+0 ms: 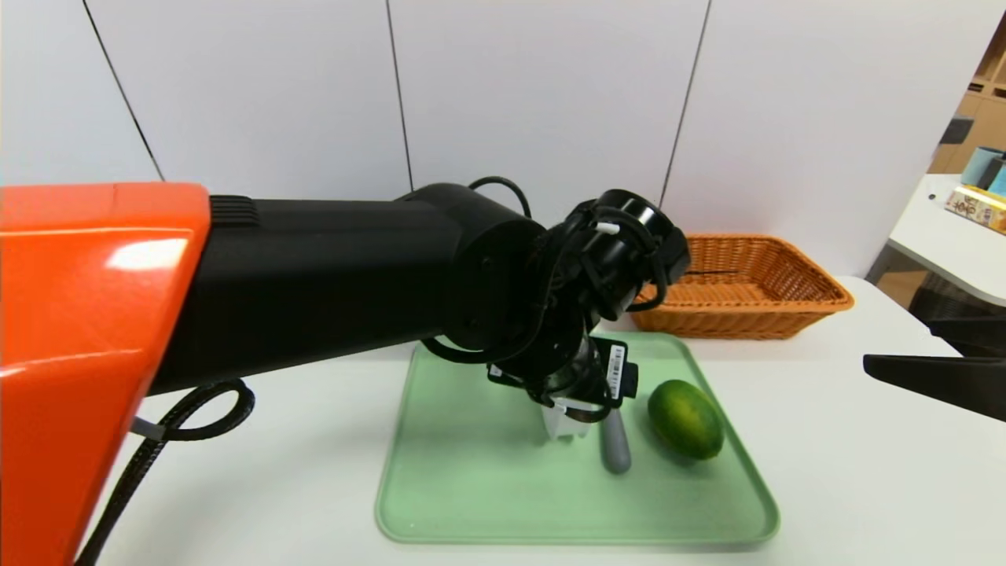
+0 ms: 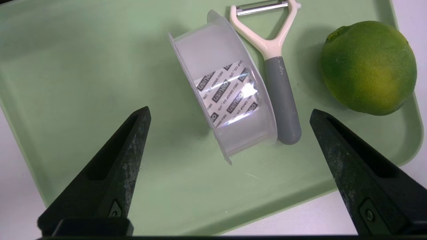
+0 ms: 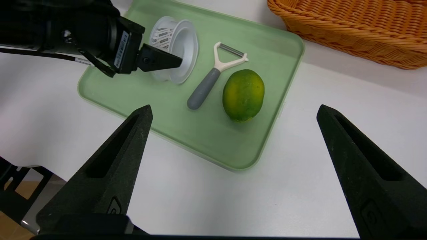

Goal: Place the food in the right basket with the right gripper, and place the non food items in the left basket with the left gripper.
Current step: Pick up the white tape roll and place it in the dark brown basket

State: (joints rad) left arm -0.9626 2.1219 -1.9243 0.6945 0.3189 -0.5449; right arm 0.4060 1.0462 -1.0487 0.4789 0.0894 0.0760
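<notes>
My left fingers would still miss the tape roll below them if they closed now. I should lower my left gripper about 3 cm first, then close on the roll.
On the green tray lie a clear tape roll on its edge, a peeler with a grey handle, and a green citrus fruit. My left gripper hangs open just above the tape roll, its fingers wide apart to either side and touching nothing. My right gripper is open and empty over the bare table beside the tray's right front corner, seen at the right edge of the head view. The right basket stands behind the tray. The left basket is hidden behind my left arm.
My left arm reaches across the left half of the head view and hides the table behind it. A second white table with boxes stands at the far right. The tray's left half is bare.
</notes>
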